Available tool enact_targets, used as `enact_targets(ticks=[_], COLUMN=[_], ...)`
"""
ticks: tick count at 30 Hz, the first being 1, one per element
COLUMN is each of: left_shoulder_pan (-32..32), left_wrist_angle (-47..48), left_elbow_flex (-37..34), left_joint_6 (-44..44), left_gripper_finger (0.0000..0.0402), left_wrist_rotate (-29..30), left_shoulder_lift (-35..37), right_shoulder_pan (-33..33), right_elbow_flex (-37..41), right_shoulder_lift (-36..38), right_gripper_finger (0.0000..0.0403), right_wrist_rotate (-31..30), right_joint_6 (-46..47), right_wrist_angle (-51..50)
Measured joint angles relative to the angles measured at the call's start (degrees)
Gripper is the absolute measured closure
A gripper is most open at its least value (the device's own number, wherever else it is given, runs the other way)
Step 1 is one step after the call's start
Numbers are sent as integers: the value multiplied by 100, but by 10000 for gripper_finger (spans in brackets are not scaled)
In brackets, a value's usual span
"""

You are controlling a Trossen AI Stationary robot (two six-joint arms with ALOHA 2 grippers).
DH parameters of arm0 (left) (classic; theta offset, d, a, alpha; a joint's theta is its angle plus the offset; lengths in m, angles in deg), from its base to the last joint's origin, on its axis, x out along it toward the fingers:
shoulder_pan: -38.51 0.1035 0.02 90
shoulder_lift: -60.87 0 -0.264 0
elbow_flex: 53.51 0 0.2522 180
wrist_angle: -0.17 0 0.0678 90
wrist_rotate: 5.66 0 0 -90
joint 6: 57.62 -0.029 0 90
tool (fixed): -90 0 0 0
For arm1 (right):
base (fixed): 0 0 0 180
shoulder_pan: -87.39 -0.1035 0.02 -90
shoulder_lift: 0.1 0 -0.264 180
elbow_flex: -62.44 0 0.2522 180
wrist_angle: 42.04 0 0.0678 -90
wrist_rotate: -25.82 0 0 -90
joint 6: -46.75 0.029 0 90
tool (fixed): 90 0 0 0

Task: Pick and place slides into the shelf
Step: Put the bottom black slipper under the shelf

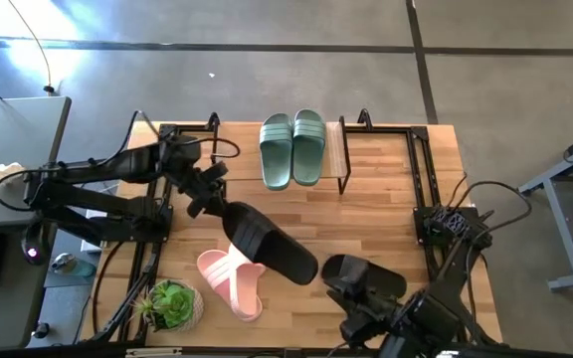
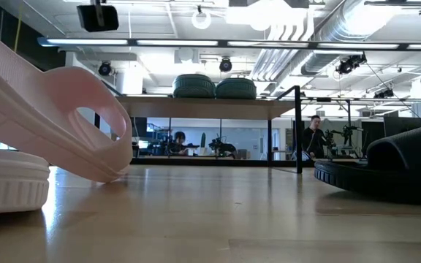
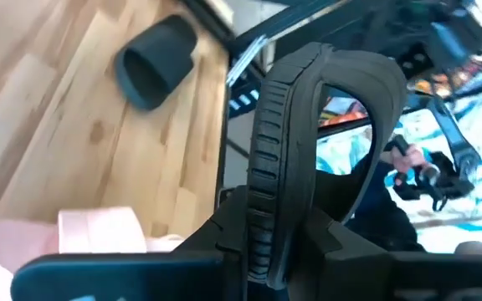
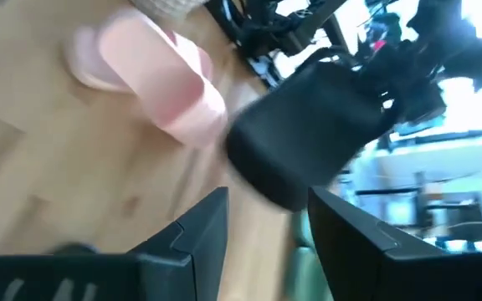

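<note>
The black slide in my left gripper should next be gripped by its heel end with my right gripper, to set the black slide under the shelf (image 1: pixel 334 149).
A sage green pair of slides (image 1: pixel 291 149) stands on the shelf's plank top (image 1: pixel 338 149) at the table's far edge. My left gripper (image 1: pixel 214 199) is shut on one black slide (image 1: pixel 267 244), which reaches out toward the table's middle. A pink pair (image 1: pixel 232 280) lies near the front left, one slide leaning on the other (image 2: pixel 57 117). The second black slide (image 1: pixel 351 268) rests sole-down on the table (image 2: pixel 386 164). My right gripper (image 4: pixel 266 205) stands open just short of it, with nothing between its fingers. My left gripper pinches the black slide by the end of its sole (image 3: pixel 262 238) nearest the arm, one finger on each face. It comes from the table's left, along the slide's length. The slide is held roughly level, its strap (image 3: pixel 366 125) arching upward, partly above the pink pair. Whether its far end touches anything I cannot tell.
A potted green plant (image 1: pixel 172 303) stands at the front left corner. Black wire frames (image 1: pixel 421 159) rise at the shelf's sides and along the table's right. Bare wood lies between the shelf and the slides.
</note>
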Motion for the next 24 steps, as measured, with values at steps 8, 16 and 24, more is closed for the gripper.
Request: enact_targets(ticks=[8, 16, 24], left_shoulder_pan=[4, 210, 341], left_wrist_angle=[56, 83, 114], left_elbow_flex=[383, 754, 771], left_joint_6=[115, 7, 9], left_gripper_finger=[365, 372, 373], left_wrist_rotate=[-365, -582, -629], left_shoulder_lift=[-854, -1221, -1243], right_shoulder_pan=[140, -77, -169], right_elbow_flex=[0, 0, 0], right_shoulder_lift=[-271, -892, -1175], right_gripper_finger=[244, 244, 244], right_wrist_rotate=[111, -278, -922], right_joint_6=[-818, -748, -810], right_wrist_angle=[-58, -605, -751])
